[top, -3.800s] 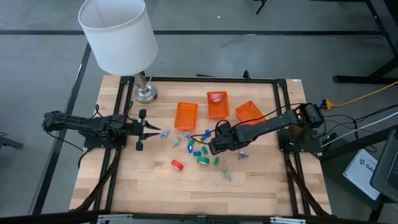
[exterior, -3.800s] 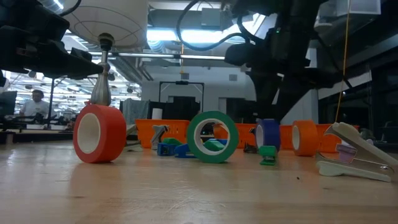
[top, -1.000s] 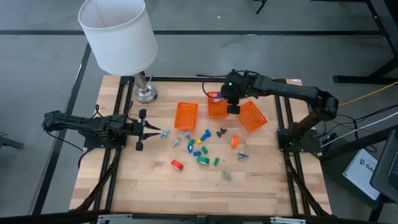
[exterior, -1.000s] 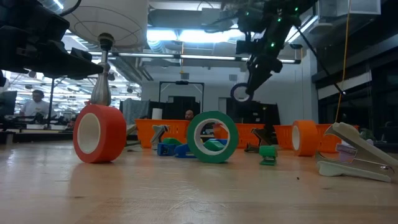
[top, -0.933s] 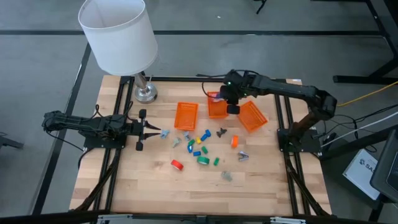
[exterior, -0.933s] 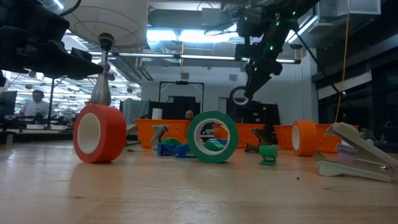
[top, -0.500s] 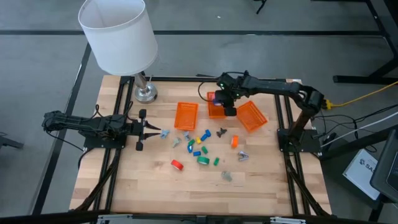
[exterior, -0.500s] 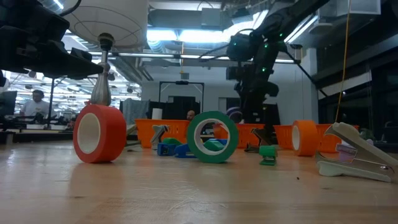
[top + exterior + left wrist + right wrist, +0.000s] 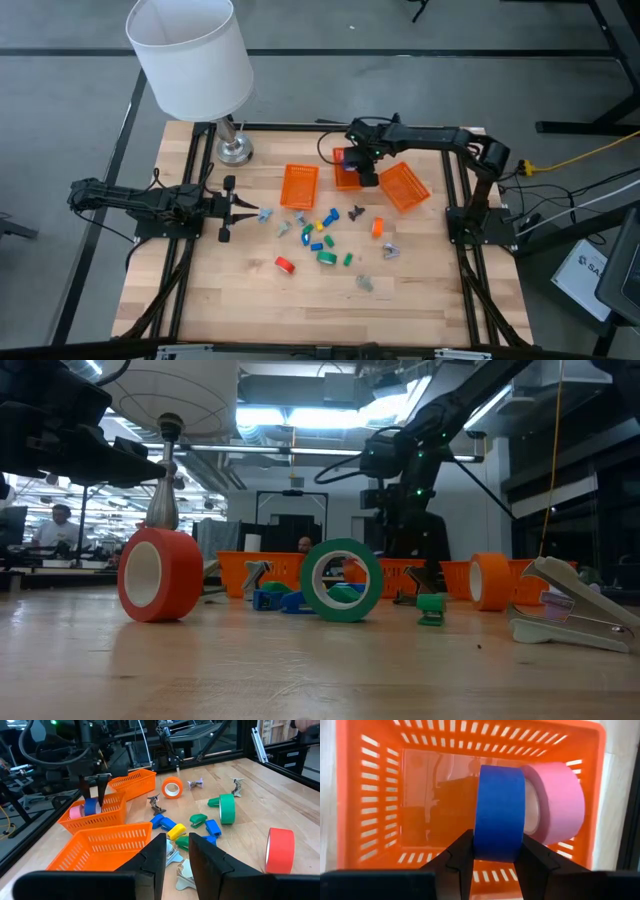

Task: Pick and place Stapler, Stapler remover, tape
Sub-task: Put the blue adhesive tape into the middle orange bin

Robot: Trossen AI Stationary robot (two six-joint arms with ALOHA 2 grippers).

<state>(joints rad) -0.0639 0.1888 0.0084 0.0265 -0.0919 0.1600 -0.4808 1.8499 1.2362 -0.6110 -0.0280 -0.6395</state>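
The robot's right gripper should open now, because the blue tape roll [image 9: 499, 815] is inside the orange basket's rim and would stand beside the pink one.
My right gripper [image 9: 364, 172] reaches down into the middle orange basket [image 9: 343, 180], shut on a blue tape roll [image 9: 499, 815]. A pink tape roll [image 9: 559, 807] stands on edge in that basket, right beside the blue one. Red [image 9: 285, 264], green [image 9: 327, 257] and orange [image 9: 377, 227] tape rolls lie on the table's middle. Among them are small blue, yellow and green staplers [image 9: 322, 230] and claw-shaped stapler removers [image 9: 355, 212]. My left gripper [image 9: 177, 851] waits at the table's left, open by a narrow gap, holding nothing. My right gripper pinches the blue roll between its two fingers, one on each flat side face [image 9: 479, 847]. The fingers come from above, pointing down. The roll stands on edge, its lower part below the basket's rim [image 9: 90, 807]. Whether it rests on the basket's floor, I cannot tell.
Two more orange baskets stand at the left [image 9: 299, 185] and right [image 9: 403, 186] of the middle one. A lamp with a white shade [image 9: 190, 55] stands at the far left corner. Bare wood lies along the near edge [image 9: 320, 315].
My right gripper has sunk from above the baskets into the middle one, drifting a little toward the table's left and rolling at the wrist. The blue roll went down with it, still held, and now stands beside the pink roll.
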